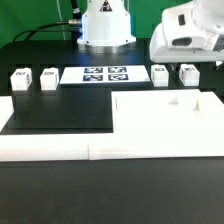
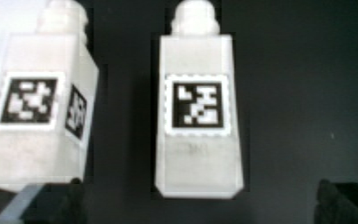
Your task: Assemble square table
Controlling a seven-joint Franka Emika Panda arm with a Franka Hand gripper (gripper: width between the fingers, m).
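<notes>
I next need to grab the white leg by its tagged body [image 1: 189,76] with my gripper, so the leg's narrow round end stays free to go into the slab [image 1: 165,125].
The square table's thick white slab [image 1: 165,125] lies flat at the exterior view's right front. Four small white tagged legs lie on the black table: two at the left [image 1: 20,78] [image 1: 48,77] and two at the right [image 1: 160,73] [image 1: 187,72]. My gripper [image 1: 183,50] hovers above the right pair. In the wrist view one leg [image 2: 202,105] lies centred below my gripper [image 2: 197,205], and a second leg [image 2: 43,100] lies beside it. The dark fingertips [image 2: 354,200] stand wide apart at either side, open and holding nothing.
The marker board [image 1: 95,75] lies flat between the two pairs of legs. A low white border wall [image 1: 50,150] runs along the front and the left. The robot base [image 1: 105,25] stands at the back.
</notes>
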